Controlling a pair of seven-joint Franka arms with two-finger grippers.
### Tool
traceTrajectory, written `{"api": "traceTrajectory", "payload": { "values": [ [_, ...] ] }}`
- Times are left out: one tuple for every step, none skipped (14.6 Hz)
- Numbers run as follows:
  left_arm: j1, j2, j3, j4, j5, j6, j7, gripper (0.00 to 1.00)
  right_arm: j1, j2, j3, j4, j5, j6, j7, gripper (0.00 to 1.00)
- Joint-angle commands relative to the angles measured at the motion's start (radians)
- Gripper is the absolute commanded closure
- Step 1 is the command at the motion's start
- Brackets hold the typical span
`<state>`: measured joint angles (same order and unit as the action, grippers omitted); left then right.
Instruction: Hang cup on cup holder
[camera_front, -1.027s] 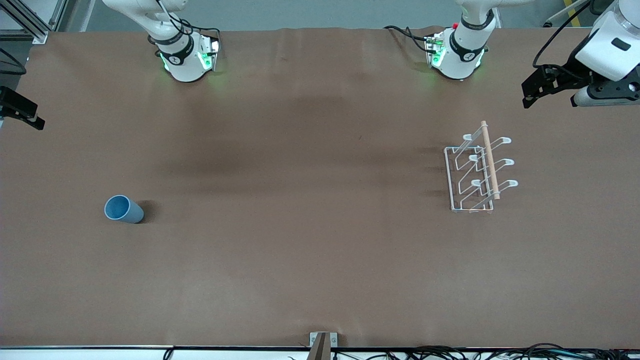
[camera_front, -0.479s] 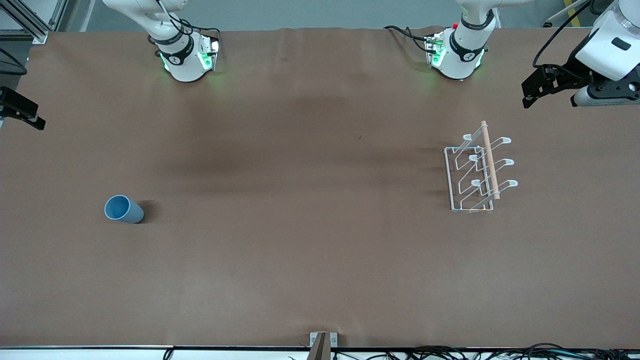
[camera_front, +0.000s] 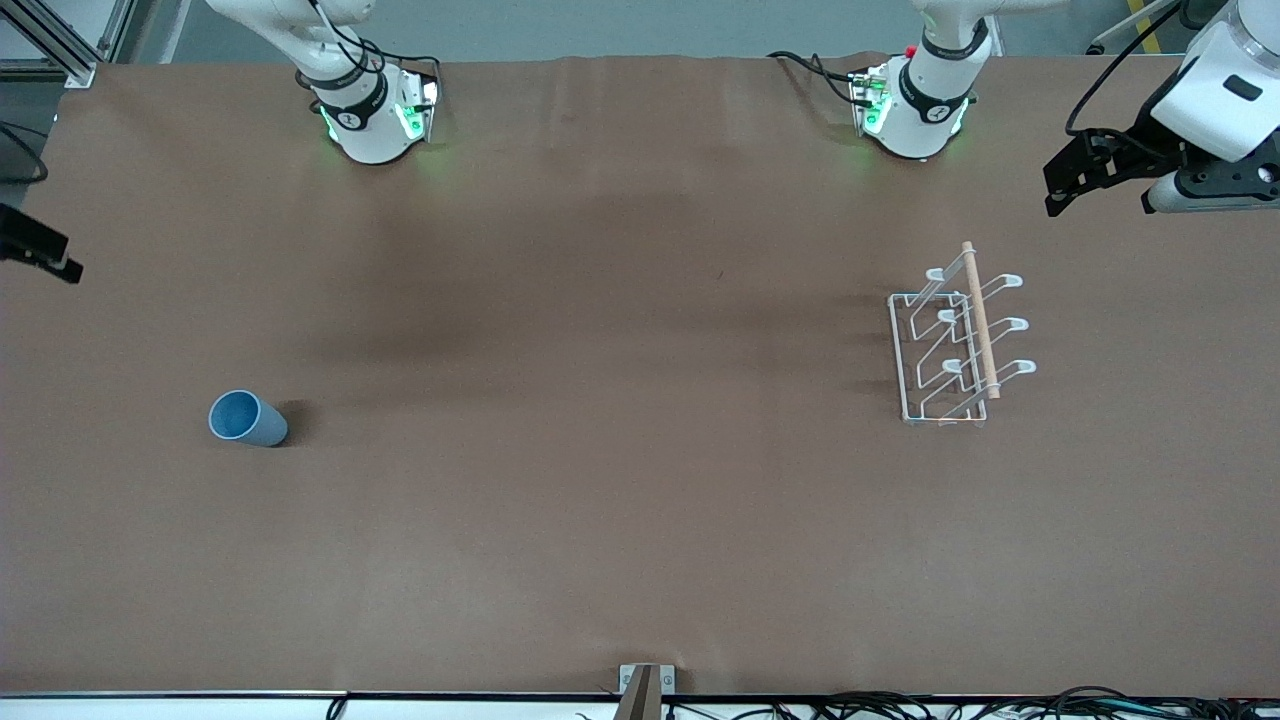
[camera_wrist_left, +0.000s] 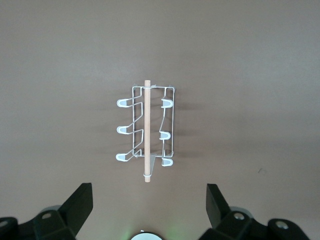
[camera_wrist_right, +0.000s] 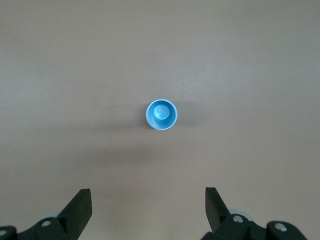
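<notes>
Next, my right gripper picks up the light-blue cup by its rim (camera_front: 234, 392), ready for the cup to hang on the white wire cup holder (camera_front: 950, 345) then.
The light-blue cup (camera_front: 247, 418) stands upright, rim up, on the brown table toward the right arm's end. It also shows in the right wrist view (camera_wrist_right: 161, 115), seen from above. The white wire cup holder (camera_front: 950, 345) with its wooden dowel stands toward the left arm's end and shows in the left wrist view (camera_wrist_left: 146, 132). My right gripper (camera_front: 40, 250) is open and empty, high over the table edge by the cup; its own view (camera_wrist_right: 148, 196) shows the jaws wide apart. My left gripper (camera_front: 1058, 195) is open and empty, high over the table beside the holder, jaws wide apart (camera_wrist_left: 148, 192).
Both arm bases (camera_front: 375, 115) (camera_front: 915, 105) stand along the table edge farthest from the front camera. A small metal bracket (camera_front: 646, 685) sits at the nearest edge. Cables lie along that edge. The brown table (camera_front: 600, 400) lies bare between the cup and the holder.
My right gripper has shifted slightly toward the cup. The left gripper, the cup and the holder have not visibly moved.
</notes>
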<state>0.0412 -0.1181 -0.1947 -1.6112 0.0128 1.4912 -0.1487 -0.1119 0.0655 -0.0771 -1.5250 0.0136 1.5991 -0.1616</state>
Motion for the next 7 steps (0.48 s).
{"api": "traceTrajectory", "payload": {
  "values": [
    [-0.001,0.011,0.0,0.024,-0.01,-0.008,0.017,0.0,-0.04,0.117,0.011,0.002,0.011,0.063,-0.013,0.0],
    [-0.001,0.011,0.0,0.024,-0.01,-0.008,0.017,0.0,-0.054,0.149,0.011,-0.009,0.012,0.082,-0.013,0.01],
    [-0.001,0.011,0.0,0.024,-0.01,-0.008,0.017,0.0,-0.07,0.175,0.011,-0.035,0.028,0.125,-0.016,0.01],
    [0.0,0.011,0.0,0.024,-0.01,-0.008,0.017,0.0,-0.08,0.186,0.011,-0.073,0.048,0.166,-0.021,0.01],
    [0.0,0.011,0.0,0.024,-0.01,-0.008,0.017,0.0,-0.083,0.198,0.011,-0.113,0.051,0.22,-0.027,0.01],
    [0.0,0.011,0.0,0.024,-0.01,-0.008,0.017,0.0,-0.084,0.207,0.011,-0.163,0.051,0.287,-0.03,0.01],
    [0.0,0.011,0.0,0.024,-0.01,-0.008,0.017,0.0,-0.084,0.218,0.011,-0.203,0.051,0.344,-0.03,0.01]
  ]
}}
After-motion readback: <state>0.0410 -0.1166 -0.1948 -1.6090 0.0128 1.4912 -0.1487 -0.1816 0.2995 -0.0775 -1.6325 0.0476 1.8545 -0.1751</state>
